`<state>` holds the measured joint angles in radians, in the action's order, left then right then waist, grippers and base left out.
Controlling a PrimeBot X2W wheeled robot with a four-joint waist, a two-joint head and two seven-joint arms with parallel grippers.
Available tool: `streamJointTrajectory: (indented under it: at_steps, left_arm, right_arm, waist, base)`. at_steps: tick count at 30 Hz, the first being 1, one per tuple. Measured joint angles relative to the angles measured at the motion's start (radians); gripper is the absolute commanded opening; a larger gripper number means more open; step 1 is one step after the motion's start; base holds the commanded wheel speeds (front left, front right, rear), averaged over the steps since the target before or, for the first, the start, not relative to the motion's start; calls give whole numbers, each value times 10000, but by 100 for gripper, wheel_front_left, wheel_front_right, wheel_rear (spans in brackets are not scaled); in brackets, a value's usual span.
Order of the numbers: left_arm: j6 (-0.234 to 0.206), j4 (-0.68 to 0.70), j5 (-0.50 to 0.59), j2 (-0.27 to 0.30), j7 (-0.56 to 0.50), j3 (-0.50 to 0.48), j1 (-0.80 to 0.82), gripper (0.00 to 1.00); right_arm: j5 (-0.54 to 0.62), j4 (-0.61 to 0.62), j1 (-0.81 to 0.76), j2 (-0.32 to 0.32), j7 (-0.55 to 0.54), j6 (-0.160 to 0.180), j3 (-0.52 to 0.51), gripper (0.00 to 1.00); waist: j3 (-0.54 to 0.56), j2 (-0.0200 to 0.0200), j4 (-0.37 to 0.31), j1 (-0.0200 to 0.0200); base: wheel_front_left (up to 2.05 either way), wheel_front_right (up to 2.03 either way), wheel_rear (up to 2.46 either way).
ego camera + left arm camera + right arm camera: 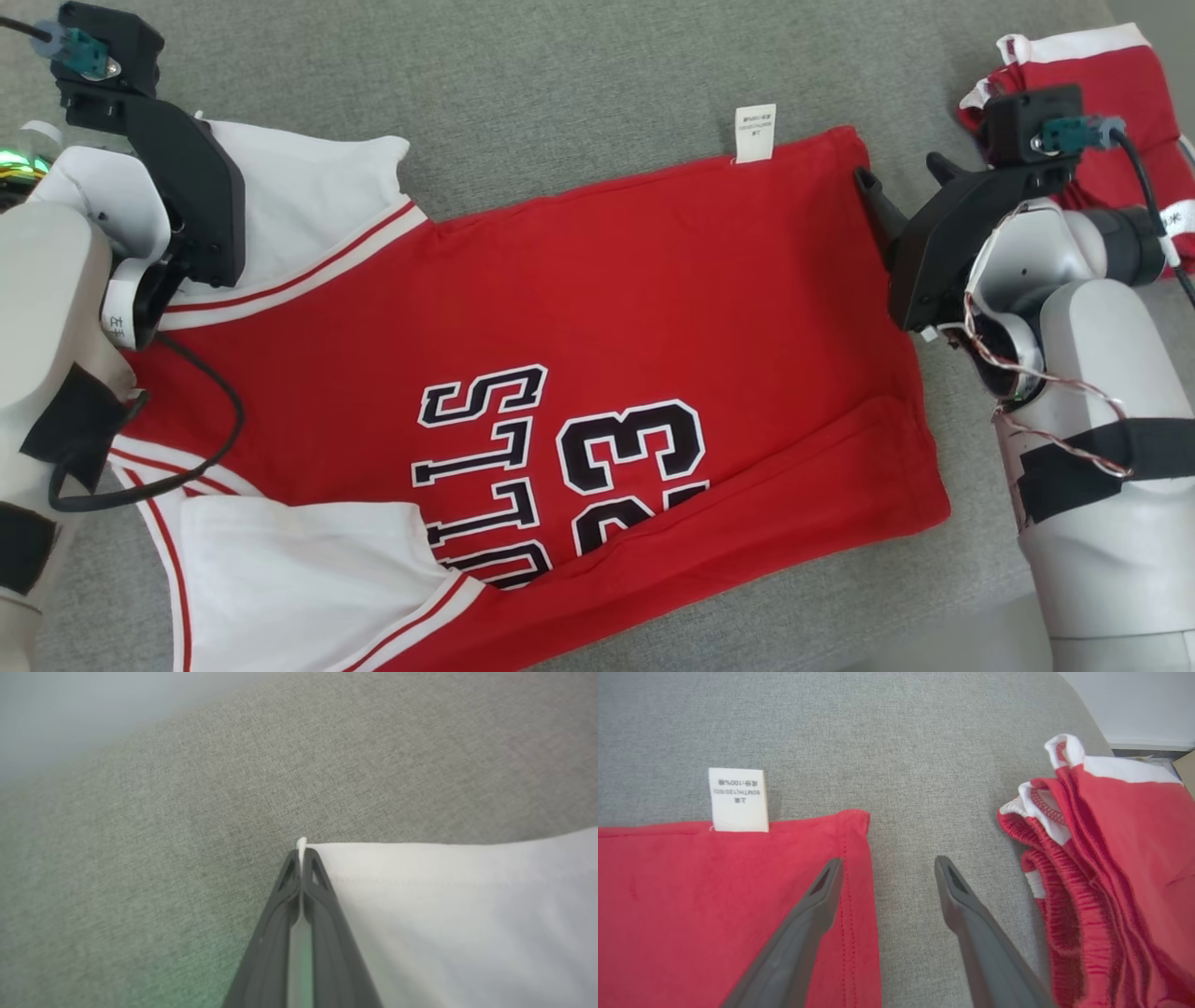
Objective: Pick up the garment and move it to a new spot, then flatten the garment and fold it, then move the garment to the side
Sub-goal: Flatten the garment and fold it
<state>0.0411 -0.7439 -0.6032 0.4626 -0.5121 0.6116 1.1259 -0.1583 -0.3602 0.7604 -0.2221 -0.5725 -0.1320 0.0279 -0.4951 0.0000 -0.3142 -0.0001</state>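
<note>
I will fold the jersey over on itself, so my right gripper will next take the red jersey (672, 302) by its hem corner (842, 146) next to the care label.
The garment (579, 308) is a red jersey with white sleeves and black-and-white lettering, lying on the grey cloth surface (560, 75) with its near side folded inward over part of the lettering. My left gripper (301, 851) is shut on the far corner of its white sleeve (444, 905), and a sliver of white cloth pokes out between the fingertips. My right gripper (898, 170) is open at the garment's far right hem corner (850, 826). In the right wrist view, one finger (817, 900) lies over the red hem. The other finger (966, 905) is over bare grey cloth, and the right gripper (888, 861) holds nothing.
A white care label (755, 133) sticks out from the garment's far edge. A second red-and-white bundle of clothing (1120, 75) lies just right of my right gripper, close to its outer finger. Open grey surface stretches beyond the garment.
</note>
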Motion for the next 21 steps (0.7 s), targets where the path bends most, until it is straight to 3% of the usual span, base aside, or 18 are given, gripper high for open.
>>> streamJointTrajectory:
  at_steps: [13, 21]
  left_arm:
    - [-96, 825, -73, 58, -148, 107, -62, 0]
    - [-146, 1200, -102, 35, -186, 188, -36, 0]
  right_arm:
    - [-232, -646, 1104, -320, -848, 0, 360, 100]
    - [307, -1198, 1405, -286, -1195, 0, 297, 99]
  waist:
    - [-203, 0, 360, 0]
    - [-364, 0, 546, 0]
  base:
    - [0, 0, 0]
    - [0, 0, 0]
